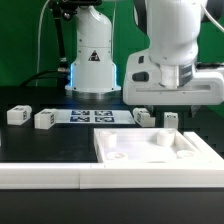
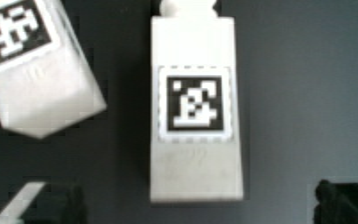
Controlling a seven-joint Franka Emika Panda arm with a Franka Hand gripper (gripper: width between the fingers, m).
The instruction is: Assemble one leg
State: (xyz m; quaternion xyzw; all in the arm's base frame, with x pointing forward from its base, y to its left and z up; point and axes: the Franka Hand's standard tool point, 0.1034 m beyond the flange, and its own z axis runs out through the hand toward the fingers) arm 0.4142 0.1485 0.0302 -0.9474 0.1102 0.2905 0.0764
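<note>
I need to grab the white leg by its plain wide end (image 2: 197, 176) with my gripper next, leaving the leg's narrow tip free to enter the white square part.
In the wrist view a white leg (image 2: 197, 110) with a square tag on its side lies lengthwise on the black table, centred between my two dark fingertips (image 2: 34, 205). My gripper (image 2: 190, 208) is open and holds nothing. A second tagged leg (image 2: 34, 70) lies tilted beside the first. In the exterior view my gripper (image 1: 158, 102) hangs low over two legs (image 1: 144, 116) (image 1: 171, 120) behind the large square part. I cannot tell there which of the two is the centred one.
The large flat white square part with a raised rim (image 1: 200, 152) lies in front. The marker board (image 1: 95, 115) lies by the robot base. Two more legs (image 1: 16, 117) (image 1: 45, 119) lie at the exterior view's left.
</note>
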